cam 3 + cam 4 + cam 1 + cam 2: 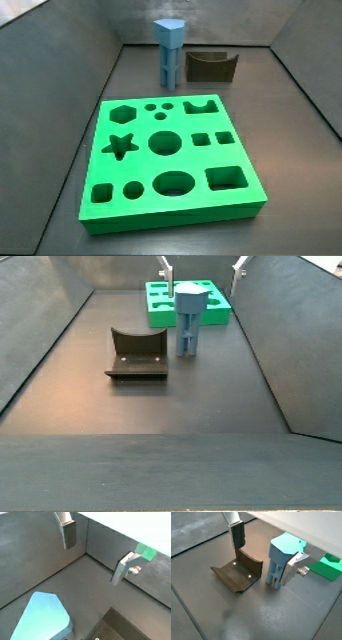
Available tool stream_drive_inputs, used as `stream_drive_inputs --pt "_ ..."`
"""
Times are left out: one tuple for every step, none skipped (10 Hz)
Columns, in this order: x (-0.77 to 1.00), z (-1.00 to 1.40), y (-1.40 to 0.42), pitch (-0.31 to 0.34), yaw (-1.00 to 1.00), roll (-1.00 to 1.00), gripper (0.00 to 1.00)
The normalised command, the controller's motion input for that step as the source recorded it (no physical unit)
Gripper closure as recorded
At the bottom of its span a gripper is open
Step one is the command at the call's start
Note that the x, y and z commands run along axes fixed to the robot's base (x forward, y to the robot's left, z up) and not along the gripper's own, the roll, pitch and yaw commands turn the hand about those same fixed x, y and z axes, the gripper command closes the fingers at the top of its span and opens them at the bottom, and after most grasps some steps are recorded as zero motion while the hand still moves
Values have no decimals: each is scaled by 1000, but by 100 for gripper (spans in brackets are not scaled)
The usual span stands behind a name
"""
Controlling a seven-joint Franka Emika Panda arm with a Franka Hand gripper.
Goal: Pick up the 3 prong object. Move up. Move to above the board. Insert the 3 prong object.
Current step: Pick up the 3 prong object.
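I will reach the 3 prong object with my gripper and grab its angular top (170, 27). Its prongs will stay free to go into the green board (174, 160).
The 3 prong object (281, 557), a tall light-blue post with an angular top, stands upright on the dark floor in both side views (168, 50) (190, 318). It stands just beyond the far end of the green board (174, 160), of which a wrist view shows one corner (330, 566). My gripper (264, 551) is open and empty, above the post. One finger (291, 567) is close beside the post's top and the other finger (238, 534) is well off to the side. In a side view only the fingertips (166, 268) show, at the top edge. The post's top also shows in a wrist view (43, 617).
The dark brown fixture (238, 574) stands on the floor next to the post, also in both side views (210, 66) (138, 353). Grey walls (54, 316) enclose the floor on the sides and back. The board has several shaped cut-outs.
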Motion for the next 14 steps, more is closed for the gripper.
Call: stream_drive_inputs --pt "180 0 -86 6 0 0 0" --pt "277 -37 -263 0 0 0 0" --pt "214 -63 -371 -54 -223 0 0" --pt "251 0 -380 -91 -460 -3 0" --pt "160 0 -349 -146 -580 -79 0" --pt "114 0 -323 -133 -686 -69 0" --pt "86 0 -286 -131 -740 -57 0" --pt "83 0 -263 -129 -763 -50 0" --pt "60 0 -246 -116 -809 -43 0" --pt "51 0 -223 -94 -846 -46 0" --pt "43 0 -180 -90 -874 -67 0" --pt "34 0 -160 -91 -891 -74 0" --pt "31 0 -154 -91 -894 -76 0" --pt "29 0 -149 -99 -894 -77 0"
